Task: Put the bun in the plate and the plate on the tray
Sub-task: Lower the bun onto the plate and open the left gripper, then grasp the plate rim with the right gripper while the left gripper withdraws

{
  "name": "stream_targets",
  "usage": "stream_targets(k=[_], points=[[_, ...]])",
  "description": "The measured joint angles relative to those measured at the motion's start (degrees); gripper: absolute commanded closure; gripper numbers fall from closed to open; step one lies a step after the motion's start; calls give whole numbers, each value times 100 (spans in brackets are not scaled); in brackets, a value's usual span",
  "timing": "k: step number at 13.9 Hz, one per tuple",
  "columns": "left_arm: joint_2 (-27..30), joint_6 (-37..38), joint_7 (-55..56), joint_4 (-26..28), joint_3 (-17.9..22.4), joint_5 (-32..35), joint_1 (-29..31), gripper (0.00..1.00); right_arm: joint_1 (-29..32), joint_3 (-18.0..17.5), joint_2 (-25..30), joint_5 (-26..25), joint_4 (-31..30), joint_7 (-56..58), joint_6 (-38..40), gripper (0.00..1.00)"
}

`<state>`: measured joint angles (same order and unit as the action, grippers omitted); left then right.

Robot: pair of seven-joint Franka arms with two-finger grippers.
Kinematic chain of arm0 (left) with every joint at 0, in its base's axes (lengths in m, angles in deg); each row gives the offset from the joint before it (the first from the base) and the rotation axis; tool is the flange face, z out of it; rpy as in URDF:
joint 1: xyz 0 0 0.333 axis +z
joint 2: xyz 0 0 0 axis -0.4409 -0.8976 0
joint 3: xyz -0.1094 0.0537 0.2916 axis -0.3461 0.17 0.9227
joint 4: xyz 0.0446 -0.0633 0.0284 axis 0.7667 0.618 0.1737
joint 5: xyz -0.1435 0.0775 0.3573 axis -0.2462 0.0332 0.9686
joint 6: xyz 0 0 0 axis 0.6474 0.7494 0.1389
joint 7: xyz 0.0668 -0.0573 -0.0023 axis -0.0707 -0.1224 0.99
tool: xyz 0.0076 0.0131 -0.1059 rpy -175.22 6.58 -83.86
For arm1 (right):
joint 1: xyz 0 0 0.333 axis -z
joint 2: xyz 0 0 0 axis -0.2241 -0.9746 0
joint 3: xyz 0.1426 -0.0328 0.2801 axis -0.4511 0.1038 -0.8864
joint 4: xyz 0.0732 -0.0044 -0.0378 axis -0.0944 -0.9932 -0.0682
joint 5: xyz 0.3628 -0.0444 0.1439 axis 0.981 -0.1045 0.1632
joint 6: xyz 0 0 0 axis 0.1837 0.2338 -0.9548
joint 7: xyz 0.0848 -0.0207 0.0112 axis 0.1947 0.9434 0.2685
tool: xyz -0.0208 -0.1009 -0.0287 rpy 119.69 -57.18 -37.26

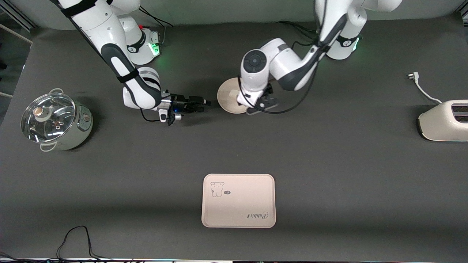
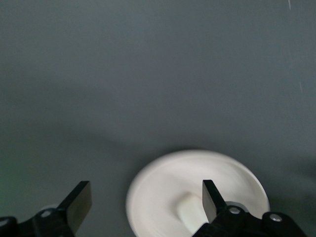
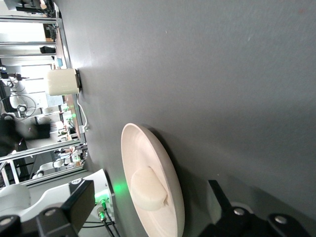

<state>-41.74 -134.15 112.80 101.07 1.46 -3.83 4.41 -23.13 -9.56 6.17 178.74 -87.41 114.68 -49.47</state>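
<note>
My right gripper should grab the plate's rim (image 1: pixel 219 97) next, so that it can set the plate with its bun on the tray (image 1: pixel 241 197).
The round cream plate (image 1: pixel 227 98) lies on the dark table, farther from the front camera than the tray (image 1: pixel 241 197). The small white bun (image 2: pixel 189 212) rests in the plate (image 2: pixel 158 192). My left gripper (image 1: pixel 260 102) hovers just over the plate and hides part of it. In its wrist view the left gripper (image 2: pixel 145 200) is open, with the bun lying loose beside one finger (image 2: pixel 212 197). My right gripper (image 1: pixel 202 104) stays low beside the plate, toward the right arm's end, a small gap from the rim. It (image 3: pixel 148 197) is open, facing the plate (image 3: pixel 143 143) and bun (image 3: pixel 148 190).
A pot with a glass lid (image 1: pixel 55 120) stands at the right arm's end of the table. A cream toaster (image 1: pixel 444 120) with its cord and plug (image 1: pixel 420 86) sits at the left arm's end. Cables (image 1: pixel 76 241) trail along the table's front edge.
</note>
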Motion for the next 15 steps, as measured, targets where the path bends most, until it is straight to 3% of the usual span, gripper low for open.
stream_targets(k=[4, 8, 10, 15], points=[[492, 988, -1856, -381, 50, 99, 1292, 0, -45, -709, -18, 795, -36, 222, -716, 1], [544, 1878, -3715, -1046, 62, 102, 2508, 0, -191, -851, -180, 1352, -56, 712, -1014, 13], [544, 2056, -4268, -1241, 59, 102, 2938, 0, -256, -873, -259, 1522, -63, 937, -1157, 31], [546, 2059, -5218, -1516, 57, 102, 3523, 0, -444, -881, -310, 2009, -66, 1438, -1235, 94]])
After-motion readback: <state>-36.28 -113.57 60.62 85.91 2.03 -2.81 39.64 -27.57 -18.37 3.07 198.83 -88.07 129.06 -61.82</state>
